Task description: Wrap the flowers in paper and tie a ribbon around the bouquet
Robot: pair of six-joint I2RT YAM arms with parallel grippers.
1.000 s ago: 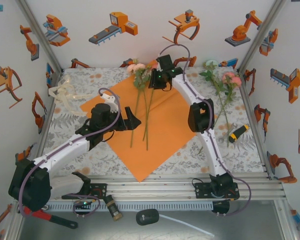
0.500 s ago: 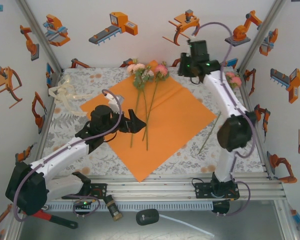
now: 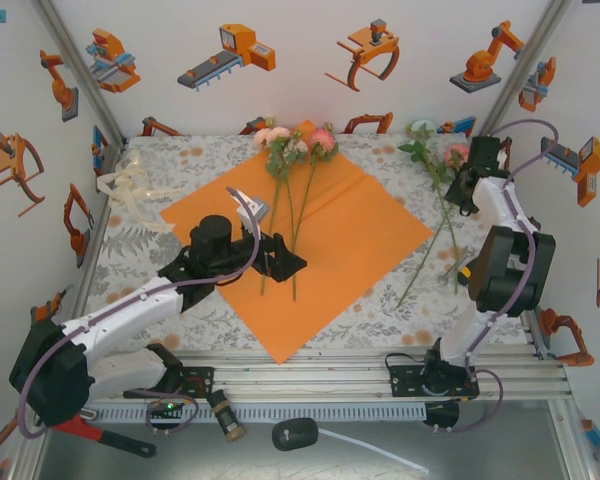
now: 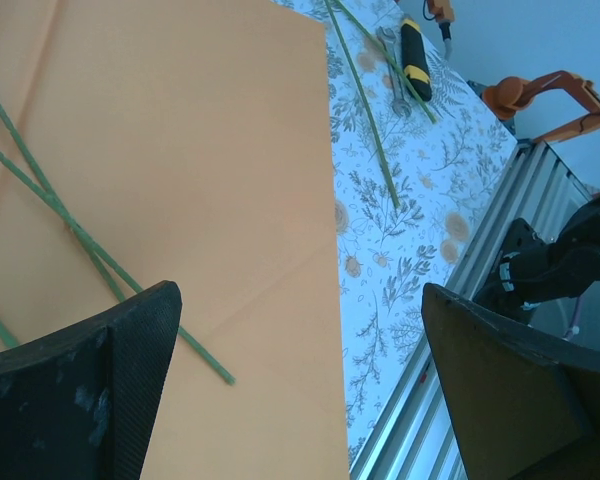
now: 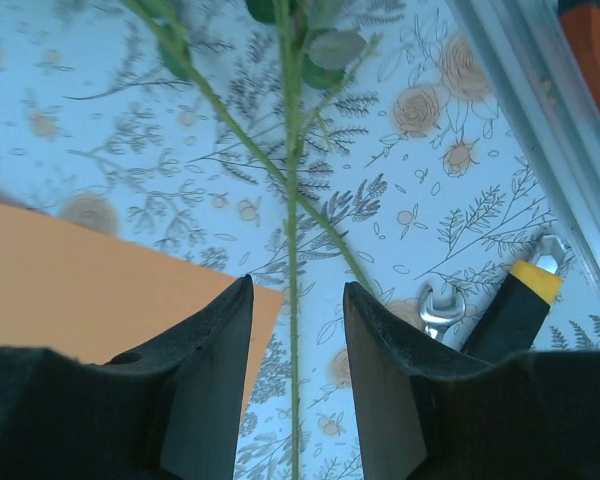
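The right gripper grabs the pink flower by its green stem near the leaves next, head pointing away, to lay it alongside the paper's flowers.
The orange paper [image 3: 330, 240] lies flat in the middle of the table. Three flowers [image 3: 296, 143] lie on it, heads at its far corner and stems running toward me. Two more flowers [image 3: 458, 154], one pink and one mint, lie on the tablecloth to the right. My right gripper [image 3: 472, 175] hovers over them, open; a green stem [image 5: 291, 230] lies on the cloth below the gap in the gripper [image 5: 297, 283]. My left gripper [image 3: 285, 262] is open wide above the paper [image 4: 200, 150] near the stem ends, as the left wrist view shows [image 4: 298, 300]. The ribbon [image 3: 130, 190] is bunched at the far left.
A yellow-and-black tool [image 3: 477, 266] and a small wrench [image 5: 438, 310] lie on the cloth near the right flowers' stems. The aluminium rail [image 3: 330, 365] borders the near edge. Printed walls close in both sides and the back. Red-handled pliers [image 3: 90, 435] lie below the rail.
My right arm swung from the flower heads on the paper over to the two flowers at the right, leaving a pink flower on the paper. My left gripper slid right across the paper.
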